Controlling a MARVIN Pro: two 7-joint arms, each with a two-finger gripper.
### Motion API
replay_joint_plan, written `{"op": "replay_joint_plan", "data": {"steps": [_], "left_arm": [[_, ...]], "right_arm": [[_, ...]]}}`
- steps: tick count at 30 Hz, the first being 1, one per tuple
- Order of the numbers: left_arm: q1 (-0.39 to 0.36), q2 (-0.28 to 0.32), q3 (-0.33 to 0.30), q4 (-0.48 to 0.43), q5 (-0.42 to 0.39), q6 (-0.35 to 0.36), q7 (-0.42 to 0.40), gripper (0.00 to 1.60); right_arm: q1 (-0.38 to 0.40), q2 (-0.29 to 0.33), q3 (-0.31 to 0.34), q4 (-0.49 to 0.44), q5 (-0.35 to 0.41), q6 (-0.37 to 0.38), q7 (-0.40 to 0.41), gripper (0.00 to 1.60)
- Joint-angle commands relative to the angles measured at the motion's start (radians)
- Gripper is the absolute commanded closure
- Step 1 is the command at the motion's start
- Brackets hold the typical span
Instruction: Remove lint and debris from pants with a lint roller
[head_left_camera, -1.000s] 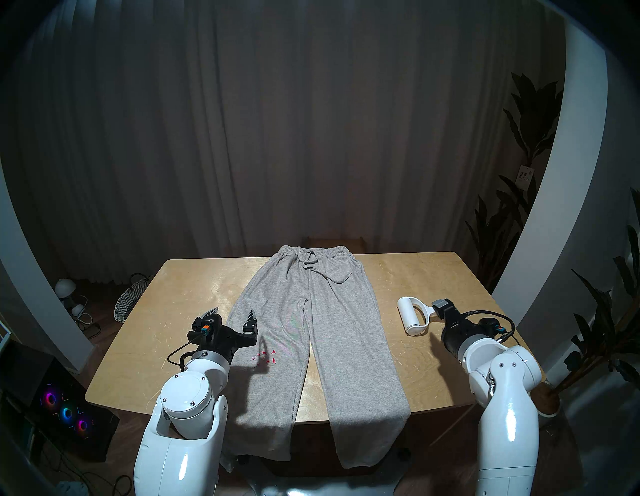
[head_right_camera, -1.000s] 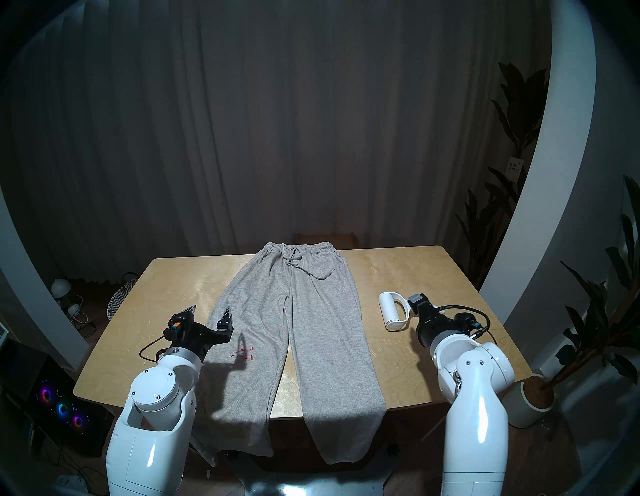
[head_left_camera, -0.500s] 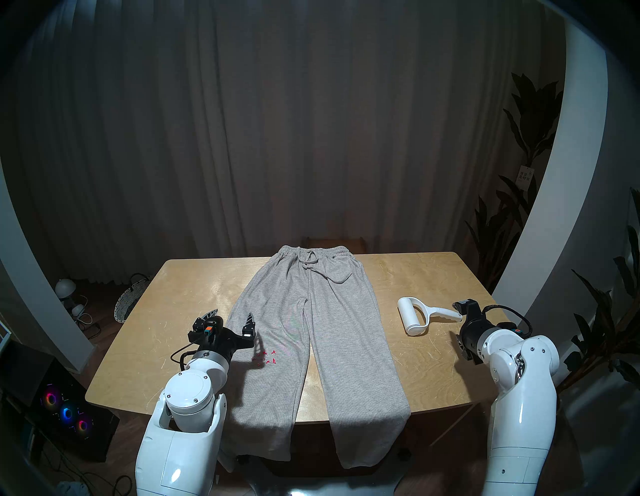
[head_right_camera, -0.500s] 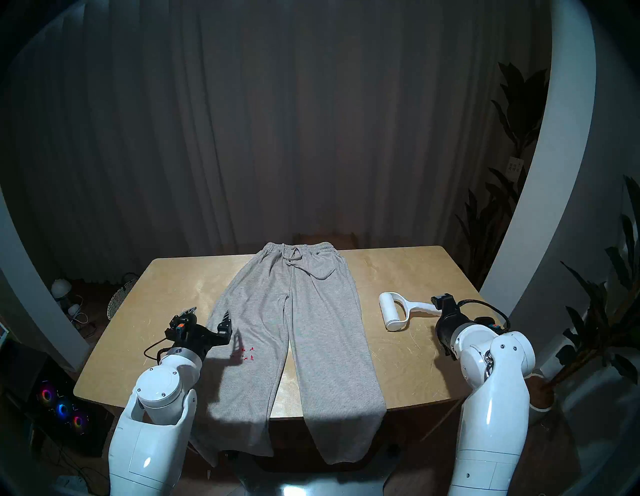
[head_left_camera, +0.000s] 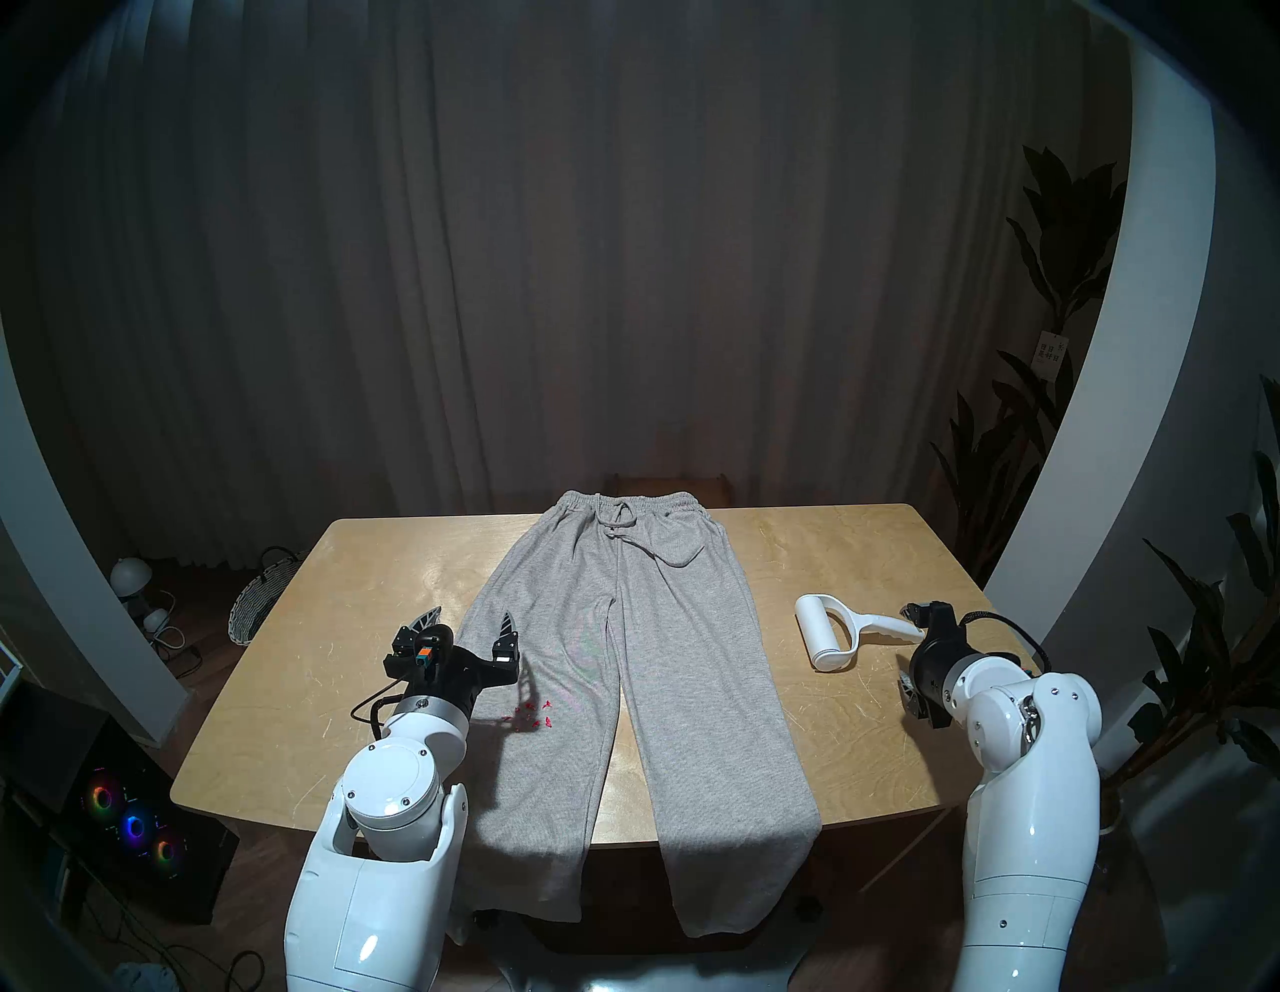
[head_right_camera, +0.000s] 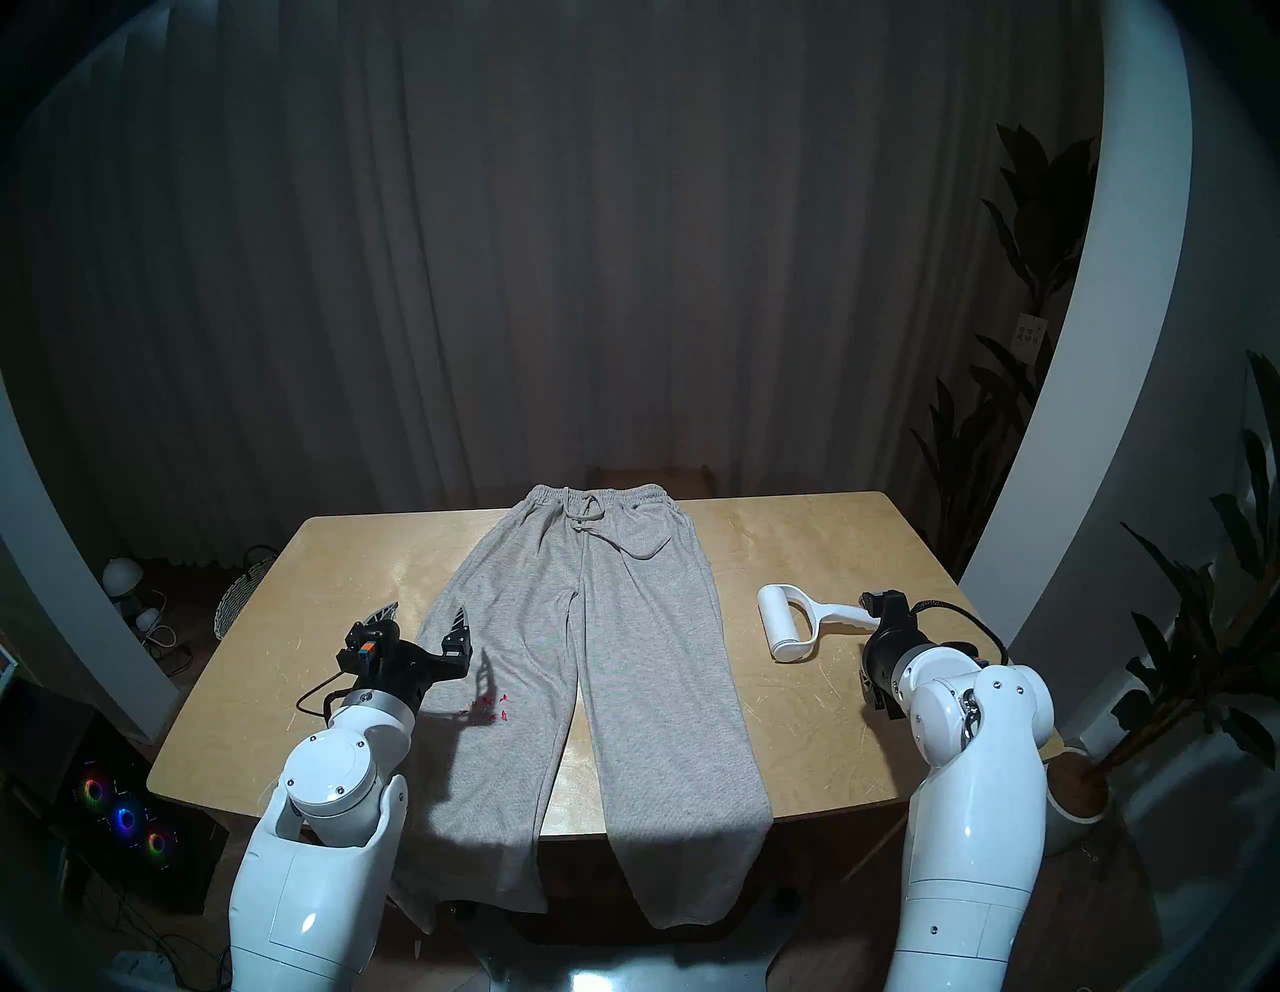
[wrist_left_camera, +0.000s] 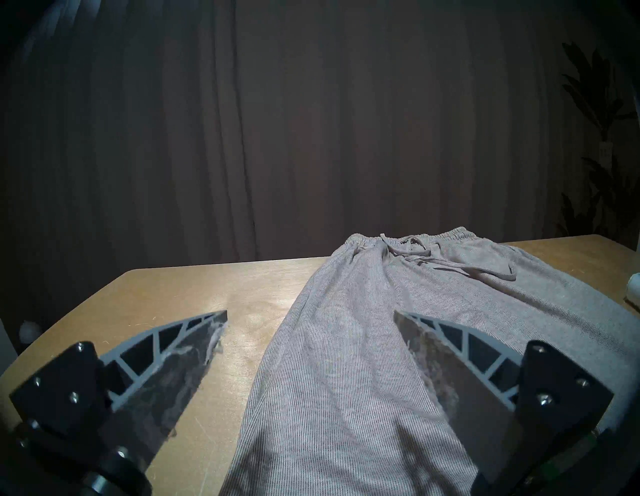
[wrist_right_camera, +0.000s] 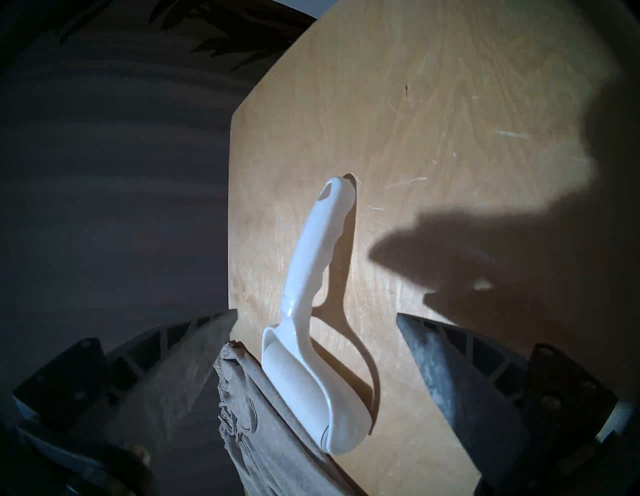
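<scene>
My right gripper grabs the lint roller's handle by the neck (head_left_camera: 870, 623) beside the roll next, since the bulky roll (head_left_camera: 820, 633) sits at one end.
The grey pants (head_left_camera: 623, 658) (head_right_camera: 589, 644) lie flat along the wooden table (head_left_camera: 332, 693), waistband far, cuffs hanging over the near edge. Small red-pink lint flecks (head_left_camera: 535, 713) (head_right_camera: 493, 708) sit on the left leg. My left gripper (head_left_camera: 471, 618) (head_right_camera: 426, 614) (wrist_left_camera: 310, 315) hovers open over that leg's outer edge, just beyond the flecks. The white lint roller (head_left_camera: 824, 634) (head_right_camera: 779, 623) (wrist_right_camera: 311, 294) lies on the table right of the pants (wrist_right_camera: 249, 433). My right gripper (head_left_camera: 906, 651) (head_right_camera: 866, 641) (wrist_right_camera: 317, 317) is open at the handle's end, holding nothing.
A wicker basket (head_left_camera: 256, 603) and a small lamp (head_left_camera: 131, 575) sit on the floor left of the table. A computer with coloured fans (head_left_camera: 131, 824) is at the near left. Potted plants (head_left_camera: 1191, 658) stand to the right. Curtains hang behind.
My right gripper drew back to the right off the roller's handle, uncovering it, and its wrist turned. The left gripper shifted slightly right. The roller and pants stayed put.
</scene>
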Motion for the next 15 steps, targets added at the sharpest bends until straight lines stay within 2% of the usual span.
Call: {"op": "replay_joint_plan", "data": {"steps": [1, 7, 13, 15], "left_arm": [[-0.015, 0.018, 0.012, -0.035, 0.010, -0.004, -0.017, 0.00], [-0.035, 0.033, 0.032, -0.044, 0.046, 0.035, -0.008, 0.00], [-0.045, 0.032, 0.046, -0.043, 0.061, 0.057, -0.007, 0.00], [-0.045, 0.030, 0.049, -0.045, 0.069, 0.063, 0.000, 0.00]], "right_arm": [[0.027, -0.004, 0.011, 0.056, 0.005, -0.053, 0.112, 0.00], [0.024, -0.005, 0.008, 0.095, -0.003, -0.104, 0.165, 0.00], [0.059, -0.001, 0.005, 0.158, -0.011, -0.107, 0.160, 0.00], [0.070, -0.004, -0.017, 0.171, -0.059, -0.142, 0.178, 0.00]]}}
